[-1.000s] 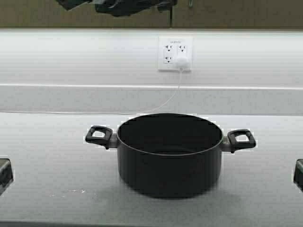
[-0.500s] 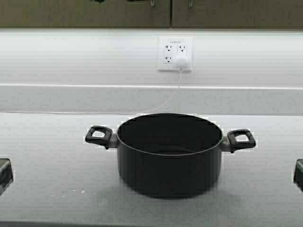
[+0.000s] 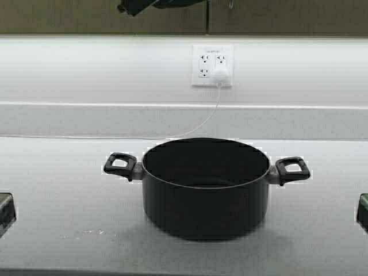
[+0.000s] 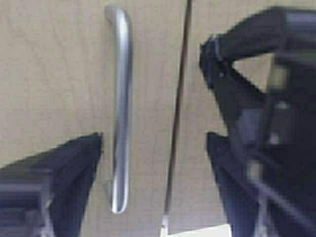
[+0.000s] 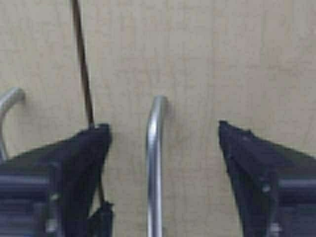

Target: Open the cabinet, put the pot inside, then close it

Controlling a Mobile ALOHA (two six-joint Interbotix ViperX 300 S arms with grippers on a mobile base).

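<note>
Next, my right gripper grabs the door by its silver handle [image 3: 231,4], to open the cabinet for the black pot [image 3: 206,187].
The black pot [image 3: 206,187] stands lidless on the white counter, in the middle of the high view, with nothing touching it. Both arms are raised to the tan cabinet [image 3: 287,17], whose doors look shut. In the left wrist view my left gripper [image 4: 154,140] is open, with the left door's steel handle [image 4: 122,108] between its fingers and not gripped. In the right wrist view my right gripper [image 5: 164,127] is open around the right door's handle [image 5: 155,163], with a gap on both sides. Only a dark piece of a gripper [image 3: 155,4] shows at the high view's top edge.
A white wall outlet [image 3: 213,65] with a plug and a thin cable sits on the backsplash behind the pot. The seam between the doors [image 4: 177,113] runs beside the left handle. Dark parts of the robot itself show at the high view's left [image 3: 4,210] and right [image 3: 362,210] edges.
The dark gripper piece at the top edge of the high view rose almost out of sight, then came back into view. The pot has not moved.
</note>
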